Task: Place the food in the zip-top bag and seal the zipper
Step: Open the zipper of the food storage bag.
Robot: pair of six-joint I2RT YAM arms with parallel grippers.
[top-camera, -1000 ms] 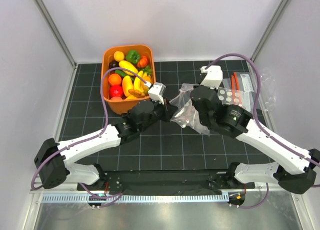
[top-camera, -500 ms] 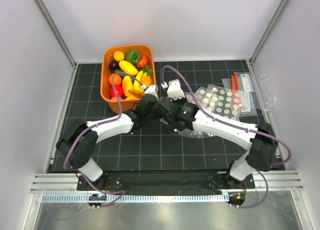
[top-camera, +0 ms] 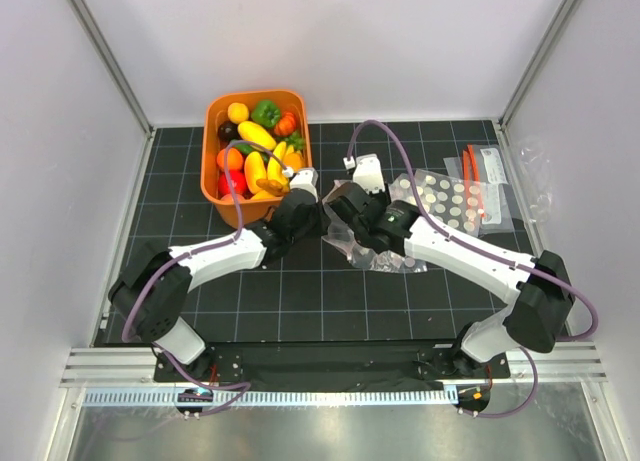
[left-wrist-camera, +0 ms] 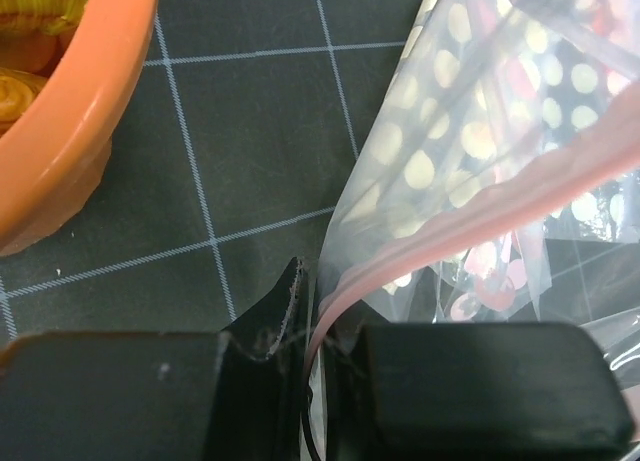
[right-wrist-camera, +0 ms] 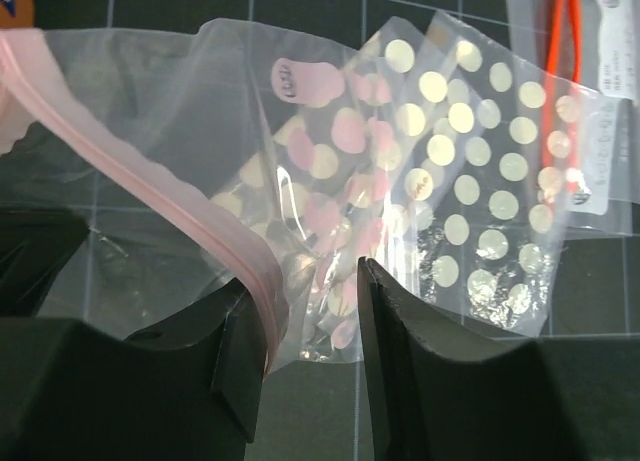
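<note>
My right gripper should close now, because the zipper runs down between the fingers of my right gripper. Closing now would catch the pale pink zipper.
The food (top-camera: 255,151), toy fruits and vegetables, fills the orange bin (top-camera: 222,206) at the back left; a yellow piece shows in the left wrist view (left-wrist-camera: 40,1). The clear zip-top bag (top-camera: 385,253) lies crumpled on the mat right of the bin. My left gripper (top-camera: 310,213) is shut on the bag's left end, with the pale pink zipper (left-wrist-camera: 480,226) running out from between its jaws (left-wrist-camera: 310,331). My right gripper (top-camera: 345,213) stands open around the bag's mouth (right-wrist-camera: 310,291). The zipper (right-wrist-camera: 150,186) lies against its left finger (right-wrist-camera: 235,351). No food shows inside the bag.
White-polka-dotted bags (top-camera: 440,196) lie under and behind the clear bag, also in the right wrist view (right-wrist-camera: 470,181). Small bags with red-orange strips (top-camera: 480,176) sit at the far right. The bin's rim (left-wrist-camera: 90,131) is close to my left gripper.
Both arms have moved lower. The bag, held up bunched between the grippers a second ago, now rests lower on the mat. The right gripper has shifted slightly left.
</note>
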